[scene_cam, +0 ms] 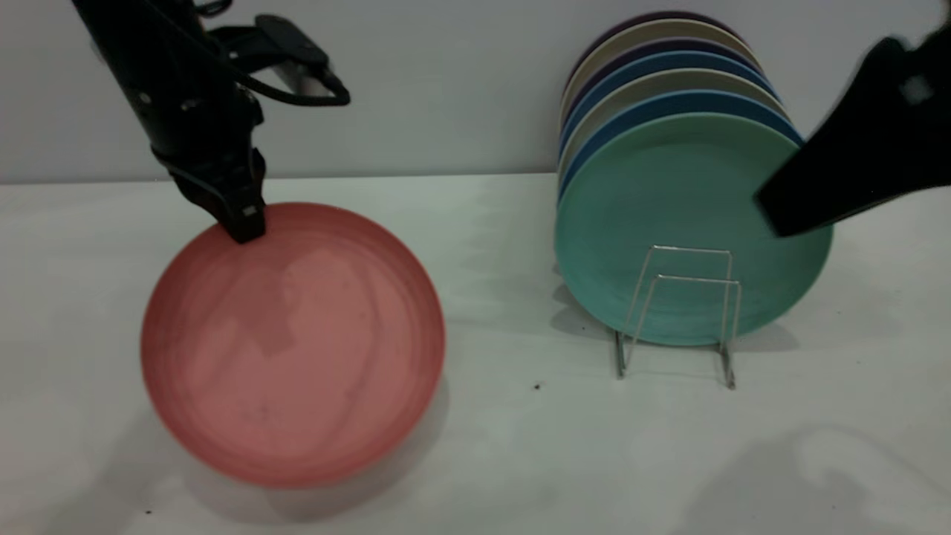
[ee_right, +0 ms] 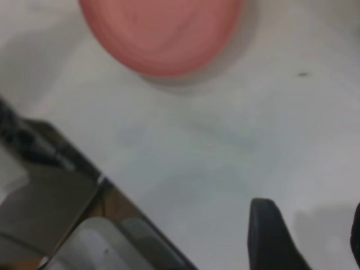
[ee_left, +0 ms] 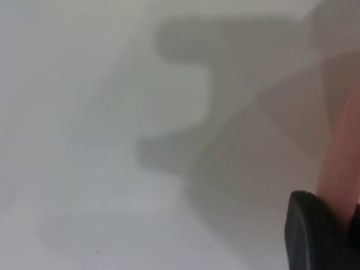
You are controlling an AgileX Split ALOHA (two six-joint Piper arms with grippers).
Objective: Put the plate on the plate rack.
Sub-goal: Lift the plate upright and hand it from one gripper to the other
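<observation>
My right gripper is to grab the pink plate by its rim (scene_cam: 414, 271) next. Then I will put the plate on the wire plate rack (scene_cam: 680, 312).
The salmon-pink plate (scene_cam: 293, 345) is at the left of the table, tilted with its far rim raised. My left gripper (scene_cam: 241, 219) is shut on that far rim. In the left wrist view, the pink rim (ee_left: 343, 163) runs up from between the dark fingers (ee_left: 312, 233). The silver wire plate rack (scene_cam: 680, 312) stands at the right, its front loops bare. My right gripper (scene_cam: 787, 212) hovers in front of the racked plates, open and empty. The right wrist view shows its fingers (ee_right: 270, 236) apart over bare table and the pink plate (ee_right: 160, 28) farther off.
A teal-green plate (scene_cam: 669, 208) stands upright in the rack, with several blue, beige and dark plates (scene_cam: 661, 82) stacked behind it against the back wall. White table (scene_cam: 520, 446) lies between the pink plate and the rack. The table's edge (ee_right: 101, 185) shows in the right wrist view.
</observation>
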